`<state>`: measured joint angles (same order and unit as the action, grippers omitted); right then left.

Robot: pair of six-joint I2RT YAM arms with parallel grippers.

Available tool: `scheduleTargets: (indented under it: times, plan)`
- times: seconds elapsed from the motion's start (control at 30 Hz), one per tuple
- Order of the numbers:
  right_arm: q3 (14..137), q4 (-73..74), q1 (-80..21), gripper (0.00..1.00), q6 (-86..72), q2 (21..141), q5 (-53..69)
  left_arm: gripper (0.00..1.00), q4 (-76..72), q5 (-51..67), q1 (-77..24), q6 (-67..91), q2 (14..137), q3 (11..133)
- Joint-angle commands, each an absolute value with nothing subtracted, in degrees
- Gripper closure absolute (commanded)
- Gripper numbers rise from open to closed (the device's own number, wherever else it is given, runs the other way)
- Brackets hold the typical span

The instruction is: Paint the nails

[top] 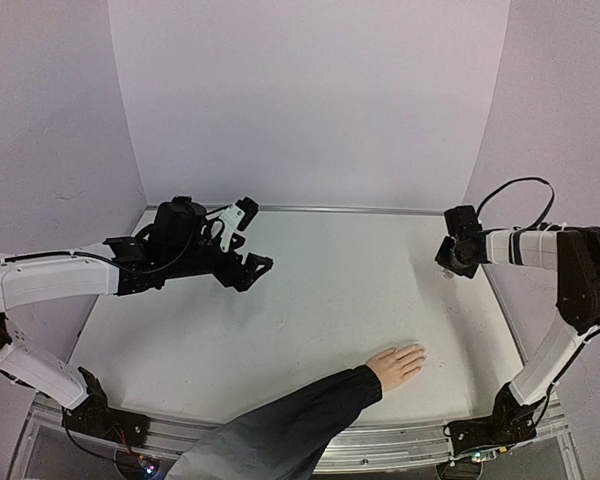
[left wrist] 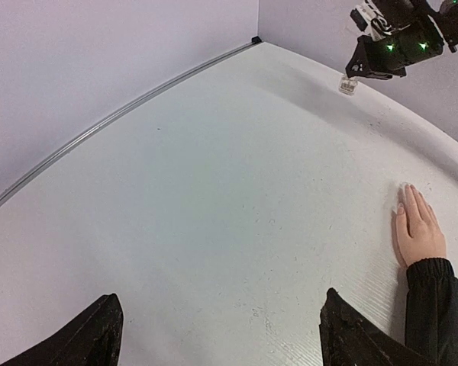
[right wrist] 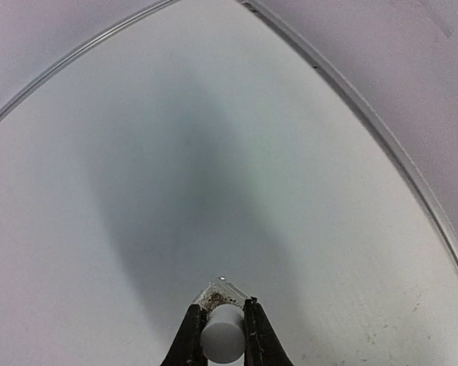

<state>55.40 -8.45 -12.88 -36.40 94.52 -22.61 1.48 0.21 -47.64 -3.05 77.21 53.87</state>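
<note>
My right gripper stays closed for now, since the bottle (right wrist: pixel 217 292) hangs above the table, short of the bar, and would drop if I opened it now. I should move it about 6 cm to the right and lower it about 4 cm first, then let go of the bottle.
A pale hand (top: pixel 397 365) with a long black sleeve (top: pixel 280 420) lies flat on the white table near the front, fingers stretched toward the right. Its tiny nails (top: pixel 420 351) also show in the left wrist view (left wrist: pixel 401 207). My right gripper (top: pixel 450 262) is at the far right and is shut (right wrist: pixel 223 309) on the white cap (right wrist: pixel 221 334) of a small clear glass bottle (right wrist: pixel 217 292), held low over the table. The bottle also shows in the left wrist view (left wrist: pixel 347 85). My left gripper (top: pixel 252 242) hovers at the back left, open and empty (left wrist: pixel 220 297).
The white table (top: pixel 320 300) has a metal rail along its back edge (top: pixel 340 209) and right side (right wrist: pixel 382 137). Pale lilac walls (top: pixel 310 90) stand close behind and at both sides. The sleeve crosses the front edge between the arm bases.
</note>
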Motion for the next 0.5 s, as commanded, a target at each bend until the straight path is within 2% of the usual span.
scheduleTargets:
  times: [0.0, 0.47]
  plan:
    - [52.9, -11.0, -8.2, 1.00, -39.6, 94.9, -25.8, 0.09, 1.5, -0.3, -47.6, -2.6, 74.7, 54.0]
    - [49.6, -14.5, -1.8, 1.00, -41.0, 98.5, -22.9, 0.09, 1.7, -0.2, -47.6, -2.9, 74.7, 54.3]
